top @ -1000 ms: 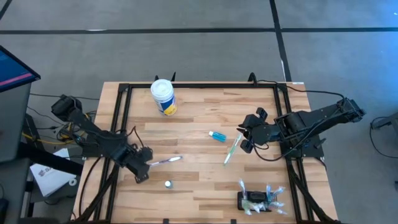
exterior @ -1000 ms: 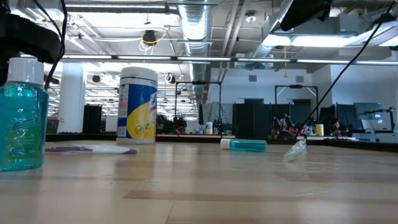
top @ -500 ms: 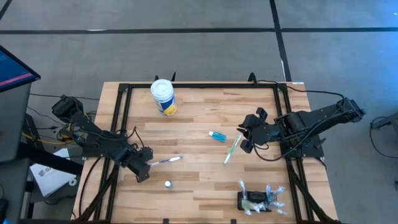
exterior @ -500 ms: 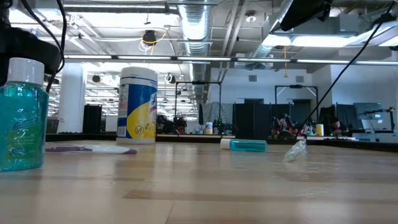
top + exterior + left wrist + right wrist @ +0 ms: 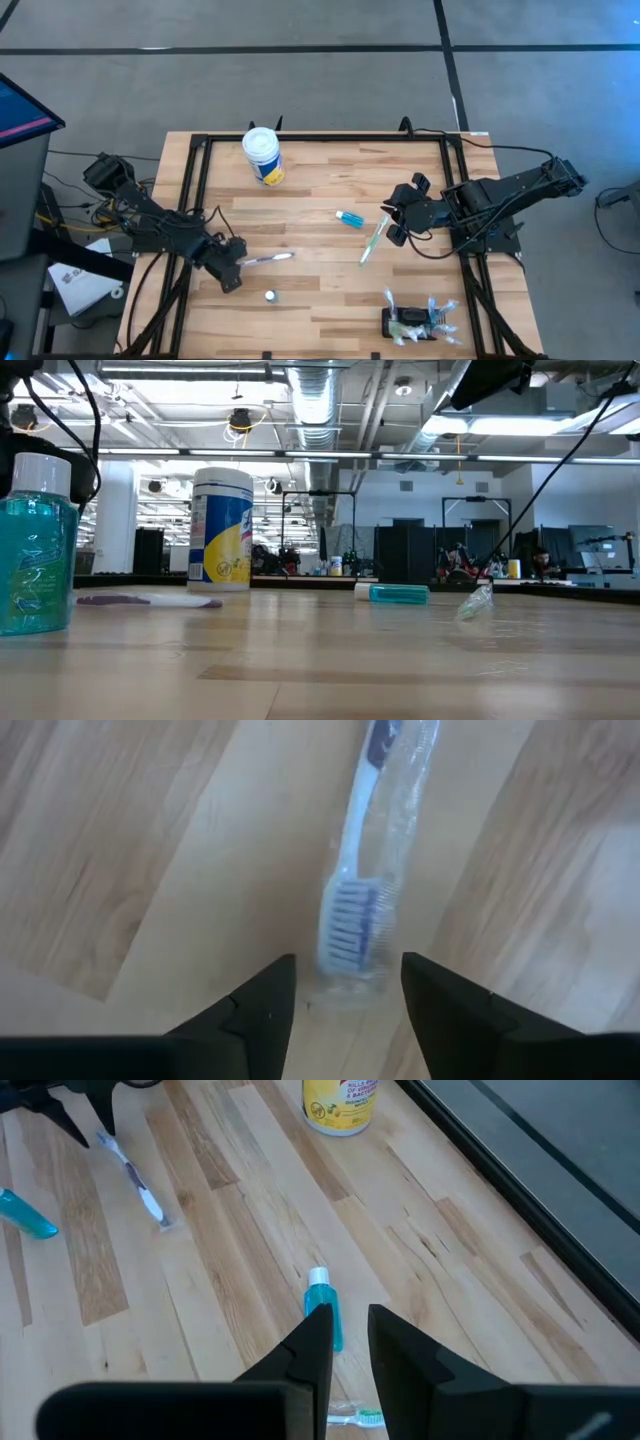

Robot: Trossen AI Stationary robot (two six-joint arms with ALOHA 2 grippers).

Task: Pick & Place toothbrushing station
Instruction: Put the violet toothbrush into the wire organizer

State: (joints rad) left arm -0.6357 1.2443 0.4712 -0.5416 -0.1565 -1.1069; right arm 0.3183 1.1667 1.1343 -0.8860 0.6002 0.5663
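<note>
My left gripper grabs the violet-and-white toothbrush by its wrapped bristle end (image 5: 349, 930) next, to get it to the wire organizer.
The toothbrushing station (image 5: 408, 322), a small black holder with wrapped brushes sticking out, sits near the table's front right. A violet-and-white toothbrush (image 5: 265, 259) in clear wrap lies flat on the wood at the left. My left gripper (image 5: 345, 992) points down over its bristle end (image 5: 350, 920), open, one finger on each side of the wrap's end; no touch shows. My right gripper (image 5: 394, 226) hangs above the table at the right, open by a narrow gap (image 5: 342, 1342) with nothing in it. A green wrapped toothbrush (image 5: 372, 240) lies under it.
A white-lidded yellow-and-blue tub (image 5: 262, 155) stands at the far left. A small teal bottle with a white cap (image 5: 270, 296) stands near the front, close to my left gripper. Another teal bottle with a white cap (image 5: 350, 219) lies mid-table. A black frame (image 5: 195, 170) runs along the table's edges.
My left gripper has sunk toward the wrapped violet-and-white toothbrush, staying open. The toothbrush and the other things lie where they were.
</note>
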